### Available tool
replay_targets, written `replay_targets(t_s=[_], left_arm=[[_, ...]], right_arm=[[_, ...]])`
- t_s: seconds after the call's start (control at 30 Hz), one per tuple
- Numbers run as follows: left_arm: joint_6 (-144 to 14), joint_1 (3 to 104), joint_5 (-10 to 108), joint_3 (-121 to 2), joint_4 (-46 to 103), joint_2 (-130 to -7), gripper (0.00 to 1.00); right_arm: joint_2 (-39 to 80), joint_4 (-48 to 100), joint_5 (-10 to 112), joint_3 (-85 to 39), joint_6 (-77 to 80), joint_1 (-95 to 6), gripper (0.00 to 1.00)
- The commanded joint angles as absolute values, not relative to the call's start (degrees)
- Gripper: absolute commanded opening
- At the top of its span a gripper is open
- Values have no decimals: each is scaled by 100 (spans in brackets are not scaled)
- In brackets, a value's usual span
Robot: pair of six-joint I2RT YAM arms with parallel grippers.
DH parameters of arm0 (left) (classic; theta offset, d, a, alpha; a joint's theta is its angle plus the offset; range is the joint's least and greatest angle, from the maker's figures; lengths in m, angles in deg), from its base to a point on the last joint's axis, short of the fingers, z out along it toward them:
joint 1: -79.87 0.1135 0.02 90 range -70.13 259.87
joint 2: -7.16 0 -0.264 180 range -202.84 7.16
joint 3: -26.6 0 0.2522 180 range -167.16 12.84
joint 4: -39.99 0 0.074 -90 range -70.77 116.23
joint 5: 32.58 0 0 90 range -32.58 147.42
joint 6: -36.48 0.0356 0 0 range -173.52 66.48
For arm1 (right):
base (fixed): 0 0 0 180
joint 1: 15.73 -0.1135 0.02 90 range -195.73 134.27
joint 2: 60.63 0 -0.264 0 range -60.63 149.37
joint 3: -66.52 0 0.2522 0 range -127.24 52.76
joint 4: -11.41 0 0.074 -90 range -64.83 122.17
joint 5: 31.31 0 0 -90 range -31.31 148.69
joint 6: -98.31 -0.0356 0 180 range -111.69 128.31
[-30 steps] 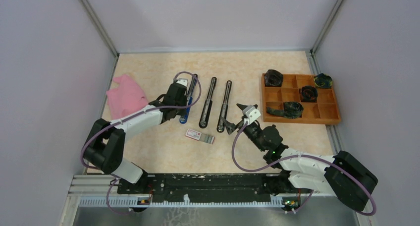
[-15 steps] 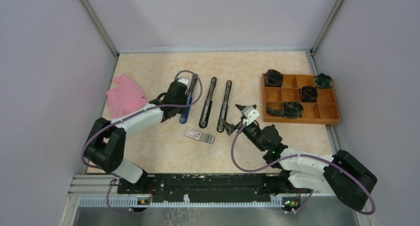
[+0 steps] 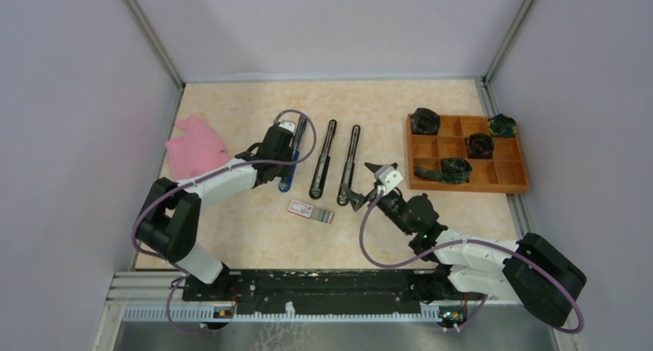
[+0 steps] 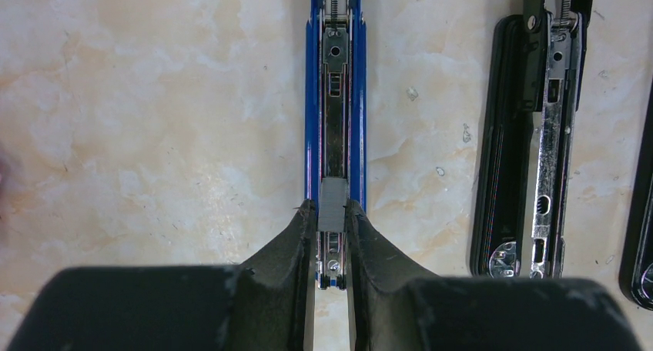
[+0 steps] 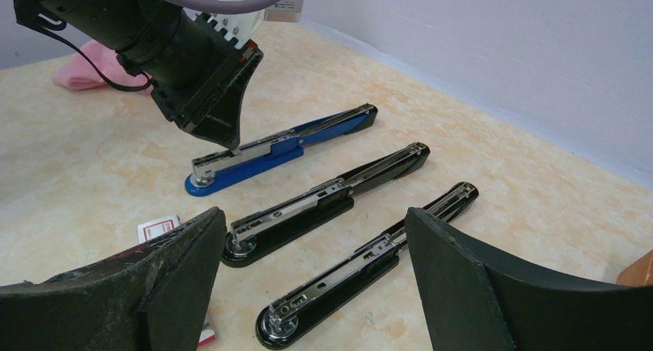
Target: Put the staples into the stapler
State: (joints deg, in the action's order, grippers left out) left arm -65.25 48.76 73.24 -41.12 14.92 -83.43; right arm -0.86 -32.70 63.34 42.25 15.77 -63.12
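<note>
My left gripper releases the strip of staples next, since the strip lies lengthwise between the channel's sides and would end in the blue stapler's channel.
A blue stapler (image 4: 336, 97) lies opened flat on the table, its metal channel facing up. My left gripper (image 4: 333, 212) hangs over its near end, shut on a short grey strip of staples (image 4: 333, 203) that sits in line with the channel. In the top view this gripper (image 3: 279, 160) covers only part of the blue stapler (image 3: 286, 183). The white and red staples box (image 3: 310, 210) lies in front of the staplers. My right gripper (image 3: 364, 183) stands open with nothing in it near the right black stapler (image 3: 349, 165). The right wrist view shows the blue stapler (image 5: 269, 151) and the box (image 5: 158, 229).
Two black staplers (image 5: 327, 201) (image 5: 370, 262) lie opened flat, parallel to the blue one; the middle one (image 3: 323, 158) is between the blue stapler and the other black one. A pink cloth (image 3: 196, 149) lies at the left. A wooden tray (image 3: 470, 187) with dark items stands at the right. Walls enclose three sides.
The left arm's elbow has shifted a little to the right while its gripper stays over the blue stapler. The right arm has moved very slightly to the left.
</note>
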Motion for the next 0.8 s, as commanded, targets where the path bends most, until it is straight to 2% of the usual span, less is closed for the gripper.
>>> replay_targets(t_s=[0.0,0.3,0.5,0.77], left_arm=[[-6433,4911,7387,-4293,1362,-8453,0],[-6520,4911,7418,-4297,1238,-8603,3],[-6590,4907,7451,-4281,1142,-8604,10],[-6671,4903,7431,-4291,1003,-8433,26]], right_arm=[[-76,-3592,6239,4129,1596,-6371,86],[-35,-3573,6165,4107,1604,-6367,86],[-33,-3565,6127,4099,1604,-6371,86],[-24,-3543,6103,4089,1604,-6374,86]])
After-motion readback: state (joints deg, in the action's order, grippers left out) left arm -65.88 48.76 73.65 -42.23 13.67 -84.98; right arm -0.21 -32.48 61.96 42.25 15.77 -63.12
